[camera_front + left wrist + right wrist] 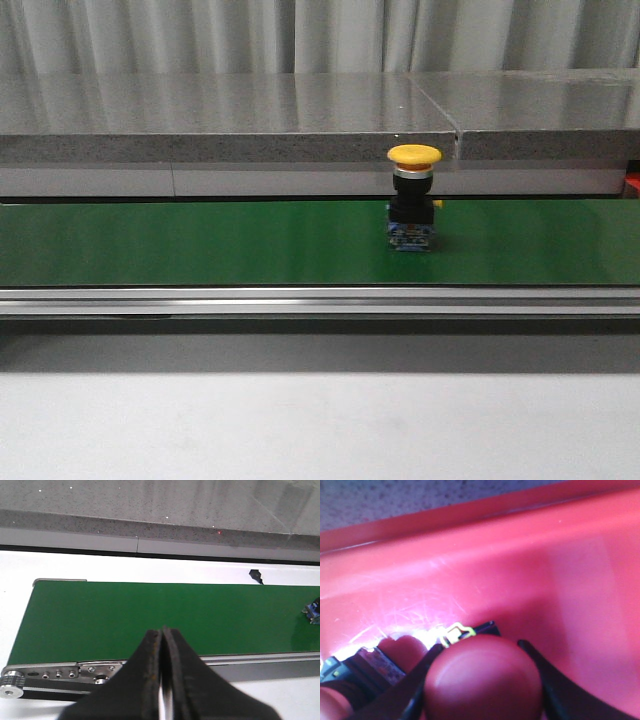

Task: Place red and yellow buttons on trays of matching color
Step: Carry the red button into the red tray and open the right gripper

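The red button's base sits low in the red tray beside another button, so it is now time for my right gripper to release the red button.
A yellow button (412, 200) with a black body stands upright on the green conveyor belt (200, 240), right of centre in the front view. Only its base (315, 611) shows at the edge of the left wrist view. My left gripper (162, 629) is shut and empty, hovering over the belt's near rail, far from that button. My right gripper (480, 647) is shut on the red button (482, 680), its fingers on both sides of the cap, low over the red tray (545, 570). Another red button (402, 650) lies in that tray beside it. No yellow tray is in view.
A grey stone ledge (250, 120) runs behind the belt. An aluminium rail (300, 298) borders the belt's front, with the roller end (12, 682) at the left. A small black part (255, 574) sits on the white table beyond the belt. A red sliver (633, 182) shows at the far right.
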Motion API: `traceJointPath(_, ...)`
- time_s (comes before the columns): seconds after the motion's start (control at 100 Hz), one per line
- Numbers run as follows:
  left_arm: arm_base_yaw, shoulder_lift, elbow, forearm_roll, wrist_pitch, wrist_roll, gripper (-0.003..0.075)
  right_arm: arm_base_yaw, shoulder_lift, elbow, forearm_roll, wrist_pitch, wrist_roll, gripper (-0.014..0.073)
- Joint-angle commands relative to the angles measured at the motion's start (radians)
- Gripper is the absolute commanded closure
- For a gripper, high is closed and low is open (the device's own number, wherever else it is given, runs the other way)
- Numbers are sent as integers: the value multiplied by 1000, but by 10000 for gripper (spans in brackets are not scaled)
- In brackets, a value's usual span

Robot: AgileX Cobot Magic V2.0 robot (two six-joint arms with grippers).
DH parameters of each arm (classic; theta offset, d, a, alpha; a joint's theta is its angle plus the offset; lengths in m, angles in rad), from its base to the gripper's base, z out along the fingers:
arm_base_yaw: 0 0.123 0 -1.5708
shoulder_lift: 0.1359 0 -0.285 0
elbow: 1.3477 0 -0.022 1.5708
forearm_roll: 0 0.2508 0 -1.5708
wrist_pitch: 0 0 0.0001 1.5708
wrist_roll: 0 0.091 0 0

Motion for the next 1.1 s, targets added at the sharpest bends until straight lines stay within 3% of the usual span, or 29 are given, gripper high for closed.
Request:
traceJointPath(0.0,-9,8,-25,-23,-67,1,739,-6,-69,-37,4,-56,-8,399)
traceJointPath(0.15,-9,8,-25,-23,-67,1,739,-6,-69,-37,4,-56,-8,183)
traceJointPath(0.24,-9,8,-25,-23,-67,1,739,-6,-70,-37,4,-62,-8,112)
traceJointPath(0.84,-9,8,-25,-23,-67,1,739,-30,-237,-85,55,-11,-18,104)
traceJointPath(1.09,-9,8,-25,-23,-67,1,739,-3,-390,-82,190,114,-128,104)
